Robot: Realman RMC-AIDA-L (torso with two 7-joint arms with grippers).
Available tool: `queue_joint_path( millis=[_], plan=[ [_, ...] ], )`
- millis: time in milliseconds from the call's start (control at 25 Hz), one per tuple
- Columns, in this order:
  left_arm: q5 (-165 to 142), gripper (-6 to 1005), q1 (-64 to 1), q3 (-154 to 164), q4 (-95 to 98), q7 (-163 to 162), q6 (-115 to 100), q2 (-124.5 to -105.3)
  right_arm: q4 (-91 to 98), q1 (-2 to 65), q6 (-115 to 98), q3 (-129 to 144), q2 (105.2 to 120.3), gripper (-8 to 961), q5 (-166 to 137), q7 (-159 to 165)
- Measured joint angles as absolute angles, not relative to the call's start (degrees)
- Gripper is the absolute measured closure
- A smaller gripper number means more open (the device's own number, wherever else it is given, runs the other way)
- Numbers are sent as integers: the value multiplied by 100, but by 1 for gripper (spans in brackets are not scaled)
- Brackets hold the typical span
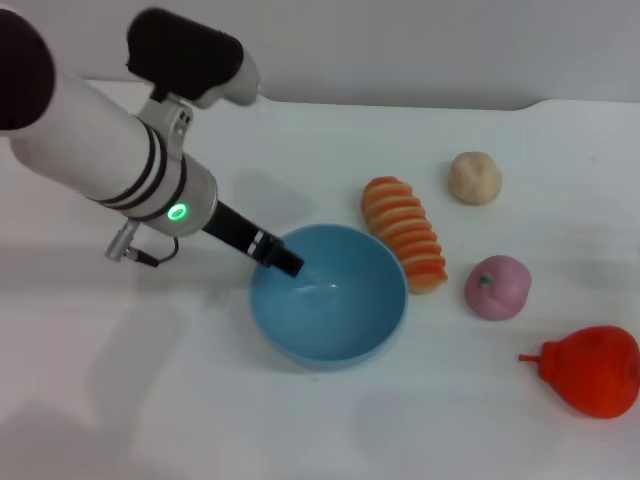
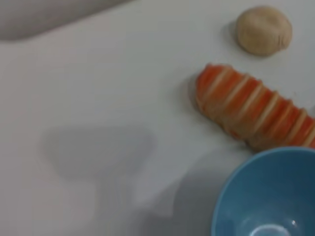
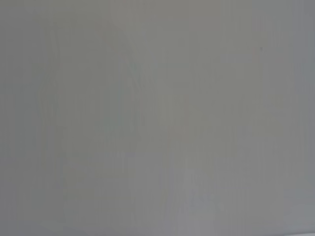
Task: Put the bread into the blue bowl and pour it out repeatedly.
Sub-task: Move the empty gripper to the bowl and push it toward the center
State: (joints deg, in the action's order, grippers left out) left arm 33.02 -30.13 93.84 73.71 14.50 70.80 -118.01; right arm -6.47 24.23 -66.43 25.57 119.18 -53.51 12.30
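My left gripper has its fingers above the bowl's rim [image 1: 256, 279] and the bowl's side, so it should go lower first and then close on the blue bowl.
The blue bowl [image 1: 335, 348] stands upright in the middle of the white table, and its hollow holds nothing. The bread [image 1: 403, 232], a ridged loaf with orange and cream stripes, lies on the table touching the bowl's far right rim. My left gripper [image 1: 285, 262] reaches down from the left, its black tip over the bowl's left rim. The left wrist view shows the bread [image 2: 256, 115] just beyond the bowl's rim [image 2: 230, 196]. My right gripper is out of view; its wrist view shows only a plain grey surface.
A small round beige bun [image 1: 474, 177] [image 2: 263, 29] sits behind the bread. A pink fruit [image 1: 497, 287] lies right of the bowl, and a red pear-shaped toy [image 1: 595, 370] is near the right edge.
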Motion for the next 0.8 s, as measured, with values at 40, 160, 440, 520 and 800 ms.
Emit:
queue_joint_path(
  millis=[40,160,440,520,800],
  plan=[
    [3305,166,-3100,9393,7207,1439,7086,-11802,-647,2420,-6644,2557,11917,542,-5352,1230],
    [3305,167,-3315,9401,6759,1435,7063,-11806,-654,2408,-6643,2557,11918,543,-5353,1230],
    [3314,167,-3577,9541,6239,1436,6922,-11832,-683,2399,-6643,2558,11927,546,-5353,1230],
    [3322,167,-3592,9598,6215,1436,6896,-11836,-685,2399,-6644,2557,11932,547,-5353,1230],
    [3357,192,-3595,9644,6121,1434,6869,-11848,-694,2399,-6645,2566,11936,550,-5353,1230]
  ],
)
